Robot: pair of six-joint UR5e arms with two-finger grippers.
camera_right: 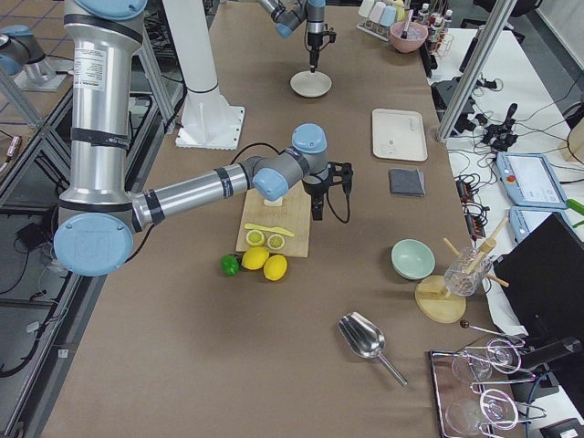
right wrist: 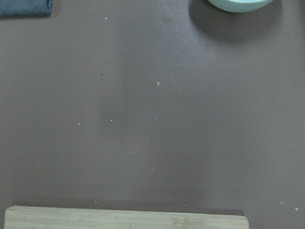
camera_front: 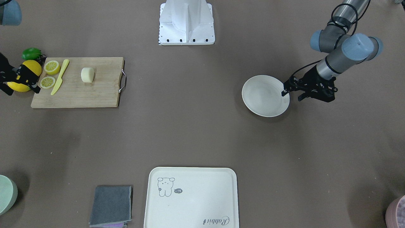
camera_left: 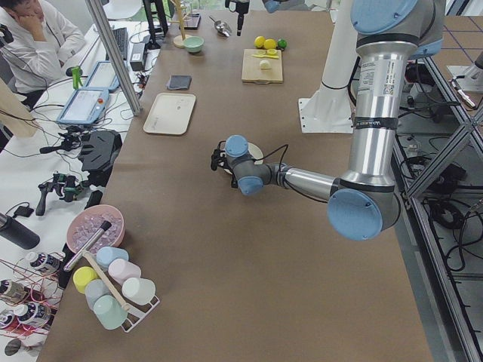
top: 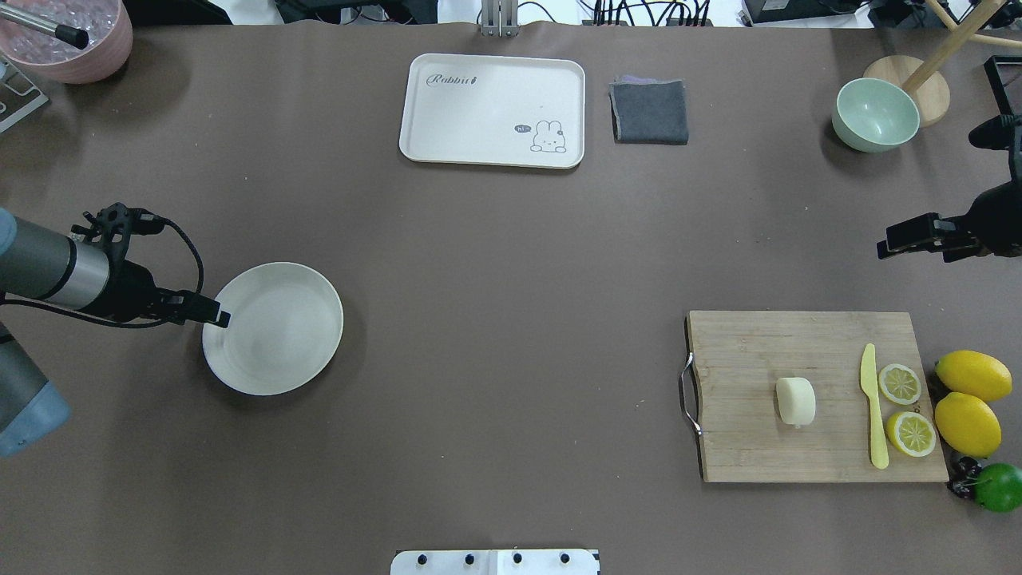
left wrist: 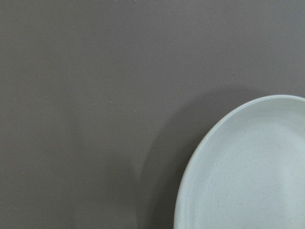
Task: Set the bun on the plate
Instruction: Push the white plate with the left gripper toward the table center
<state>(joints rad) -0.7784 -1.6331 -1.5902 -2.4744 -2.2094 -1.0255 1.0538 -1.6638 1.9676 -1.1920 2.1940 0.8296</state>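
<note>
My left gripper grabs the plate's rim (camera_front: 285,84) next, to bring the plate within reach for the bun (camera_front: 87,75).
The pale cream bun (camera_front: 87,75) (top: 796,400) lies on a wooden cutting board (top: 766,447) on my right side. The round off-white plate (camera_front: 264,98) (top: 275,331) (left wrist: 252,176) sits bare on the brown table on my left. My left gripper (camera_front: 291,96) (top: 211,316) points down just over the plate's outer rim, open and holding nothing. Beyond the board's far edge, my right gripper (camera_front: 25,92) (top: 886,247) hangs high, open and holding nothing. Neither wrist view shows fingers.
Also on the board are a yellow knife (top: 875,411) and two lemon slices (top: 900,383). Two lemons (top: 970,399) and a lime (top: 998,485) lie beside it. Farther out are a cream tray (top: 491,96), grey cloth (top: 649,112), green bowl (top: 875,113) and pink container (top: 68,40).
</note>
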